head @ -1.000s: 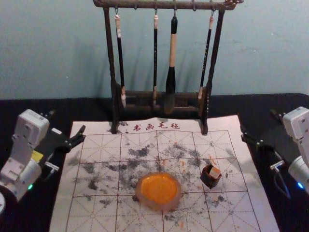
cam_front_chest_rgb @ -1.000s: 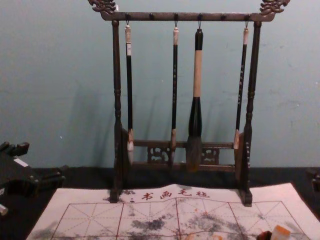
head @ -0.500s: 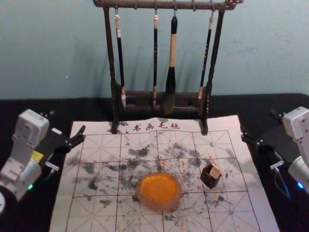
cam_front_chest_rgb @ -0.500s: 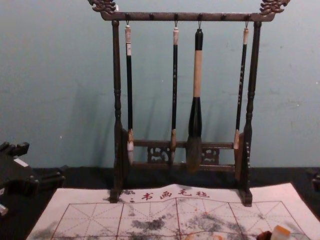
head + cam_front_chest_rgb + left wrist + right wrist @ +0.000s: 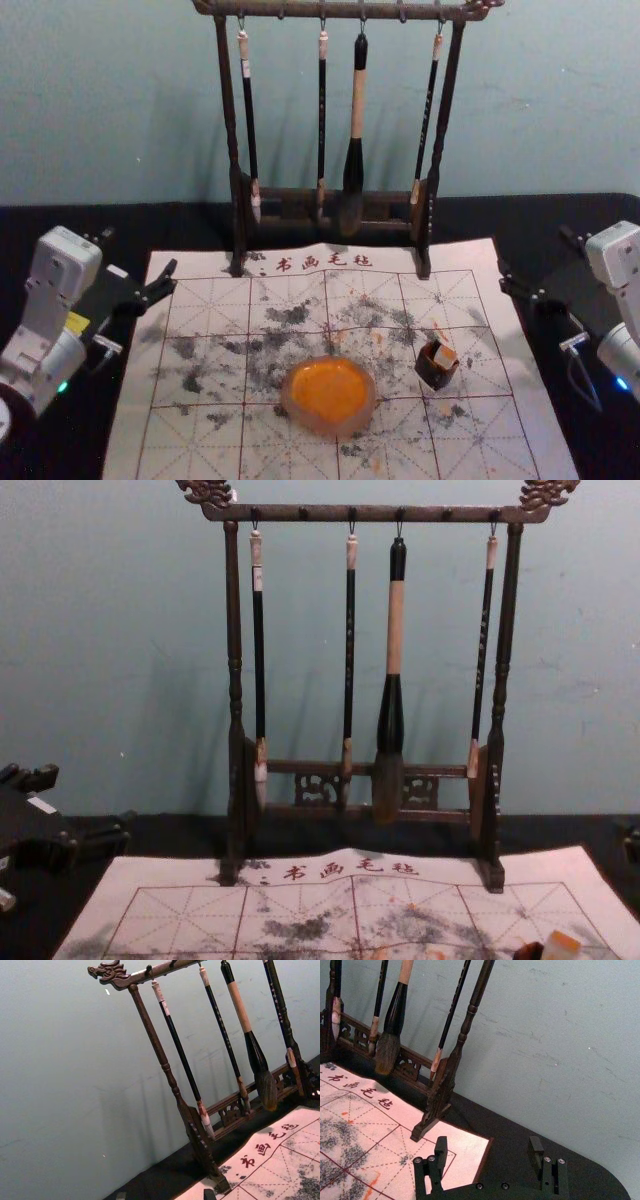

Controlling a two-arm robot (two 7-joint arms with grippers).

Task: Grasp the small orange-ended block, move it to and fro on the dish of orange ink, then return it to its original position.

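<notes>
My gripper is to grip the small block next by its orange top end (image 5: 563, 943), which is away from the sides of a small dark holder (image 5: 528, 951).
Tilted in a small dark holder (image 5: 434, 376), the small block (image 5: 445, 355) stands right of the round dish of orange ink (image 5: 330, 392). From the chest, the block (image 5: 560, 947) shows its orange top at the bottom edge. My left gripper (image 5: 138, 252) is open and empty beyond the mat's far left corner; its two tips also show low in the left wrist view, where the gripper (image 5: 165, 1194) is spread. Past the far right corner, my right gripper (image 5: 535, 253) is open too, and in its wrist view the gripper (image 5: 488, 1145) has nothing between its tips. Both are away from block and dish.
A dark wooden rack (image 5: 236, 150) with several hanging brushes, one a thick brush (image 5: 353, 170), stands at the far edge of the white gridded mat (image 5: 190, 440). The mat lies on a black table (image 5: 540, 215), with a wall behind.
</notes>
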